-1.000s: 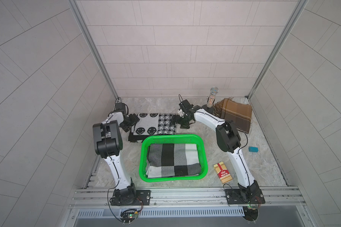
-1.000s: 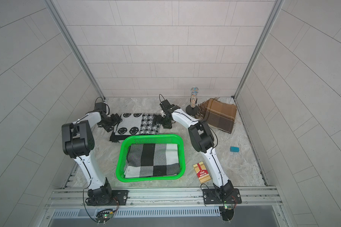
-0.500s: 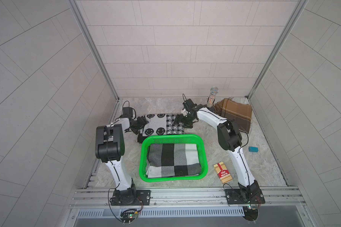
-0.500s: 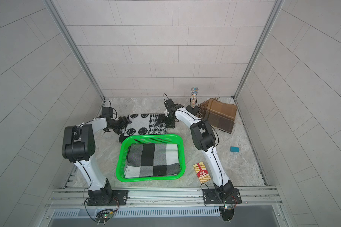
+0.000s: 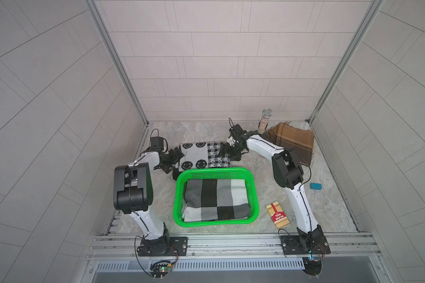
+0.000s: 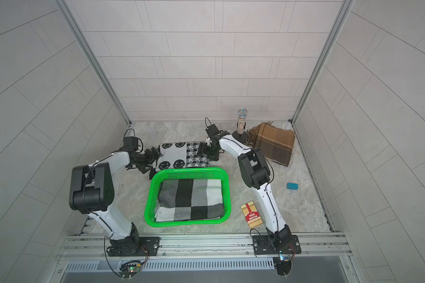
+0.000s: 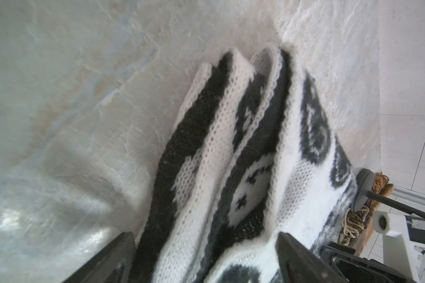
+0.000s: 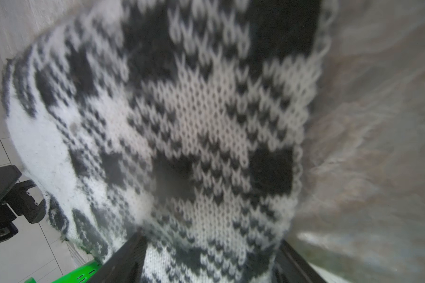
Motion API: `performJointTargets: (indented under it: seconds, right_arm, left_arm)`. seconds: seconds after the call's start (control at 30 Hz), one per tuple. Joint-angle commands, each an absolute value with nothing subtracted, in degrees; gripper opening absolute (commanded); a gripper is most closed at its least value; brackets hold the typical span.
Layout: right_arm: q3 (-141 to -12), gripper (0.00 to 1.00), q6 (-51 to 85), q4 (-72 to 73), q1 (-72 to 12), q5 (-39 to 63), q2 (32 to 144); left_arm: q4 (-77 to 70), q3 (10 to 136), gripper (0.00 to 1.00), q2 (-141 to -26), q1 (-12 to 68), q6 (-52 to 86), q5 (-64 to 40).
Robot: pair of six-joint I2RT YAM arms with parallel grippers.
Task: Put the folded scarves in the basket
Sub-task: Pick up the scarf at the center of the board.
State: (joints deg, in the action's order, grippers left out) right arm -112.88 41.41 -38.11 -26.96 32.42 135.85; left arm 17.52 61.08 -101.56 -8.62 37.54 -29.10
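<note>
My left gripper grabs all stacked layers of the folded scarf opposite my right gripper next, to lay it still folded in the basket.
The folded scarf, a black-and-white knit with smiley faces and houndstooth, lies flat on the stone floor just behind the green basket. My left gripper is at its left end, open, with the stacked layers loose between its fingers. At the scarf's right end, my right gripper has the houndstooth end loose between both fingers. A corner of the basket shows in the right wrist view.
A grey, black and white checked cloth fills the basket. A brown plaid scarf and an upright glitter tube stand at the back right. A red card box and a blue block lie beside the right arm.
The left gripper has moved right against the scarf's left end, and the scarf has shifted a little to the right. The right gripper's jaws are still open at the right end.
</note>
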Motion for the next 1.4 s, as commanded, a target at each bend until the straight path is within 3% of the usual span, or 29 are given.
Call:
performJointTargets:
  seconds: [0.0, 0.2, 0.37, 0.43, 0.6, 0.73, 0.87, 0.93, 1.37]
  right_arm:
    - [-111.24, 0.74, 42.52, -37.39, -26.98, 33.38, 135.44]
    - [-111.46, 0.73, 43.56, -36.21, -27.15, 34.66, 136.39]
    - [-111.30, 0.69, 45.05, -34.49, -27.28, 36.37, 137.18]
    - [-111.17, 0.62, 45.85, -33.26, -27.50, 37.19, 137.55]
    - [-111.18, 0.39, 47.10, -31.75, -27.81, 37.31, 137.54]
    - [-111.40, 0.18, 47.46, -31.20, -27.86, 36.49, 136.72]
    - [-111.97, 0.00, 47.24, -31.17, -27.86, 35.71, 135.44]
    - [-112.36, 0.00, 47.18, -31.58, -27.86, 35.35, 134.75]
    - [-117.69, 0.00, 45.23, -36.67, -27.84, 31.77, 130.02]
  left_arm:
    - [18.64, 60.93, 0.95, -104.52, -8.79, 37.03, -32.46]
    - [16.37, 60.09, 0.91, -106.61, -8.25, 37.71, -33.79]
    - [13.14, 58.03, 0.68, -107.43, -8.13, 39.74, -34.64]
    - [11.69, 57.83, 0.60, -107.88, -8.03, 40.66, -35.68]
    - [9.66, 58.63, 0.53, -108.36, -6.73, 41.22, -37.18]
    - [6.88, 58.63, 0.34, -108.72, -6.20, 44.43, -38.43]
    - [4.94, 58.95, 0.09, -107.95, -5.68, 45.59, -39.06]
    - [5.21, 59.60, 0.01, -107.21, -5.61, 45.66, -38.96]
    - [14.21, 69.57, 0.00, -103.27, -3.31, 43.61, -37.27]
